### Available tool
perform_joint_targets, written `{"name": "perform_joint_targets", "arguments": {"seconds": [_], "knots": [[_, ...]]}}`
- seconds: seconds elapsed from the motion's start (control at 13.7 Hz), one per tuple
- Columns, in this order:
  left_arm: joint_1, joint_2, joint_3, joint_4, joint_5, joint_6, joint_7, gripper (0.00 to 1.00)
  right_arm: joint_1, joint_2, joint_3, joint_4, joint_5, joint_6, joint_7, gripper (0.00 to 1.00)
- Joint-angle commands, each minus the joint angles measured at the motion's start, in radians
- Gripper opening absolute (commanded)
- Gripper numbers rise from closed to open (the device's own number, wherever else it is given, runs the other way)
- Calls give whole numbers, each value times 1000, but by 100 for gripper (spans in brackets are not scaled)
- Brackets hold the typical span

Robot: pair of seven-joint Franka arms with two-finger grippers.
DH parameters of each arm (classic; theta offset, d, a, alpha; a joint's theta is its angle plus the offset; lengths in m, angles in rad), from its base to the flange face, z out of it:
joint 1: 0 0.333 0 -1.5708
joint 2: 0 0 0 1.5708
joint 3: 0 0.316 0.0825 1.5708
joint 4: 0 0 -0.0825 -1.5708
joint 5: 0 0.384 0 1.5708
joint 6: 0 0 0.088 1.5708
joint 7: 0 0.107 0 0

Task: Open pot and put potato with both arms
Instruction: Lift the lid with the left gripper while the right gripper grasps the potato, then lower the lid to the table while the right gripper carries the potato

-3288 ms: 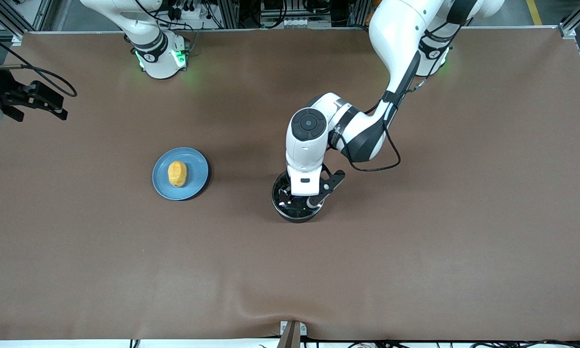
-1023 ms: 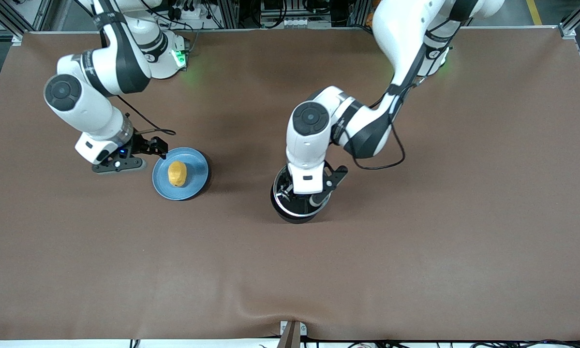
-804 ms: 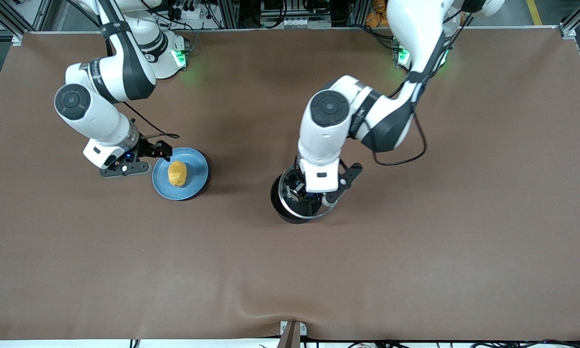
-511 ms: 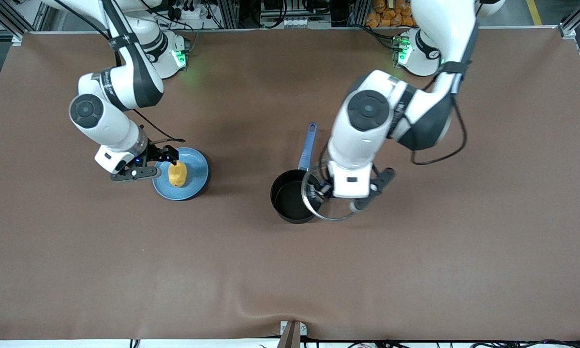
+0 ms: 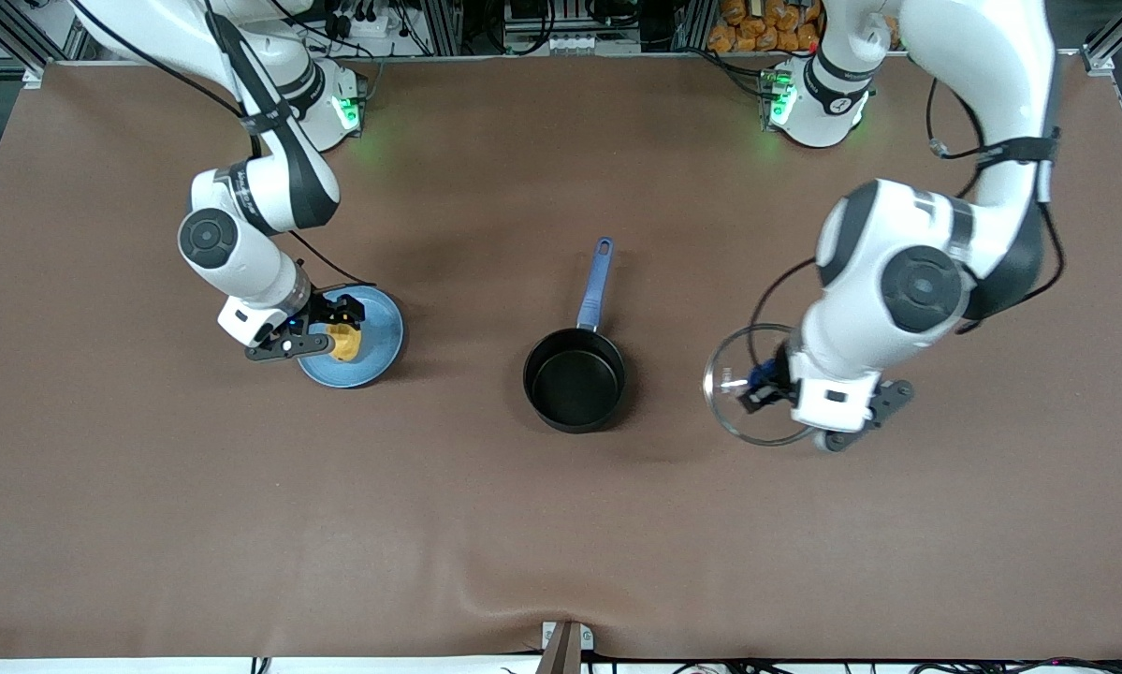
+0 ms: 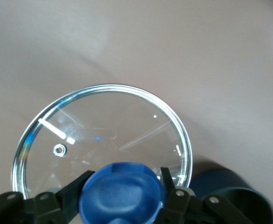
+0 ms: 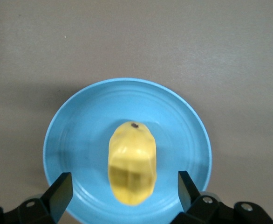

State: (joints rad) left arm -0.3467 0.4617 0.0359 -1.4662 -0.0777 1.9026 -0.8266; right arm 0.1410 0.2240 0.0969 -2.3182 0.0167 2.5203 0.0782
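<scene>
The yellow potato needs to go into the black pot (image 5: 575,379), so my right gripper will next grab it around its plump body (image 5: 343,343).
The black pot (image 5: 575,379) stands uncovered in the middle of the table, its blue handle (image 5: 594,284) pointing toward the robots' bases. My left gripper (image 5: 765,387) is shut on the blue knob (image 6: 120,191) of the glass lid (image 6: 104,126). It holds the lid (image 5: 734,412) over the table beside the pot, toward the left arm's end. The yellow potato (image 5: 344,343) lies on the blue plate (image 5: 378,332). My right gripper (image 5: 328,329) is open, low over the plate. Its fingers (image 7: 59,191) stand either side of the potato (image 7: 132,161) without touching it.
The brown table mat (image 5: 561,524) is bare nearer the front camera. The plate (image 7: 76,135) lies toward the right arm's end, well apart from the pot. The arms' bases stand along the table's edge farthest from the camera.
My left gripper has lifted the lid off the pot and carried it toward the left arm's end. My right arm has swung in and come over the plate, straddling the potato.
</scene>
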Motion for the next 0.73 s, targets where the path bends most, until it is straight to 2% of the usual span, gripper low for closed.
{"name": "perform_joint_targets", "arguments": {"seconds": [0.0,0.37,0.44,0.51,0.66], "knots": [[73,-67,-8,-149,-25,62,150,0,9,31,-2,-36,3,87,9,100],[176,-81,-8,-380,-25,298,374,0,8,77,-2,-36,3,133,11,100],[193,-81,-8,-417,-25,340,412,0,6,81,-2,-40,3,137,11,82],[207,-78,-8,-455,-25,389,453,0,6,83,-2,-40,3,137,11,55],[244,-72,-11,-538,-25,510,538,0,6,84,-2,-41,3,137,11,11]]}}
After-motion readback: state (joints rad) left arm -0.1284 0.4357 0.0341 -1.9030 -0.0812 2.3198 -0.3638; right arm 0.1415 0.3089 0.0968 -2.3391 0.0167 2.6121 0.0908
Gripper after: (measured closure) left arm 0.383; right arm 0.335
